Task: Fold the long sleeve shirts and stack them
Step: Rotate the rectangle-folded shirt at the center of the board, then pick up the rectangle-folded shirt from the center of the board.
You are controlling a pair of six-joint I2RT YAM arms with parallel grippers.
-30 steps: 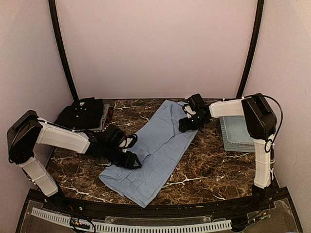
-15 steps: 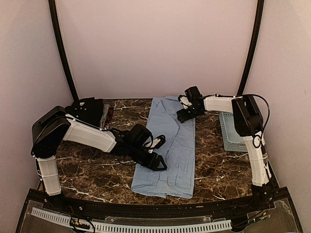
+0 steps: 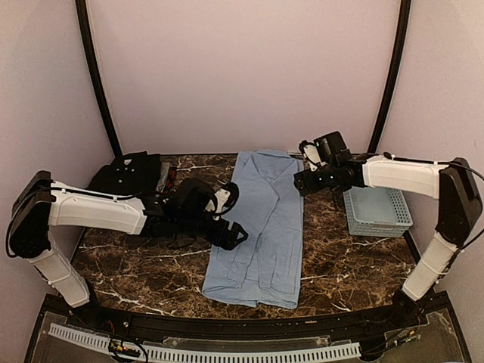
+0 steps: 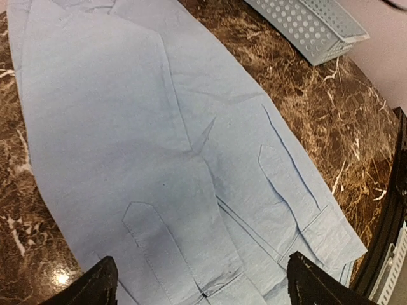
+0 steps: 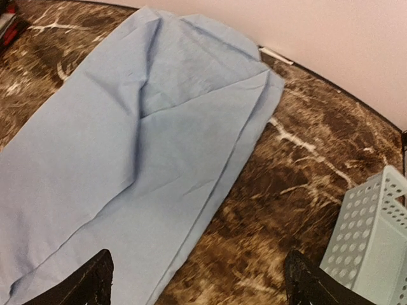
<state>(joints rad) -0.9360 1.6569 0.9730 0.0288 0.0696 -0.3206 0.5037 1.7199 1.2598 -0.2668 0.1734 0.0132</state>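
My right gripper is going to grab the light blue shirt's near-end corner on the basket side next. It will fold that cuff end over the folded shirt.
The light blue long sleeve shirt (image 3: 265, 227) lies folded into a long narrow strip down the middle of the marble table (image 3: 340, 265), cuffs toward the near end. The black shirt (image 3: 127, 175) lies folded on a stack at the back left. My left gripper (image 3: 236, 234) hovers open over the blue shirt's left edge. In the left wrist view the left gripper (image 4: 203, 291) spans the sleeve plackets of the blue shirt (image 4: 146, 140), holding nothing. My right gripper (image 3: 301, 181) is open beside the strip's upper right edge. The right wrist view has the right gripper (image 5: 198, 283) over that edge of the shirt (image 5: 127, 146).
A pale blue lattice basket (image 3: 376, 210) stands at the right, close to the right arm's forearm, and shows in both wrist views (image 4: 311, 28) (image 5: 375, 235). A small red and dark item (image 3: 171, 178) lies beside the black shirt. Black frame posts rise at the back corners.
The blue shirt went from a diagonal spread to a straight narrow strip. My left gripper opened, let go and drew back left. My right gripper moved right, off the cloth.
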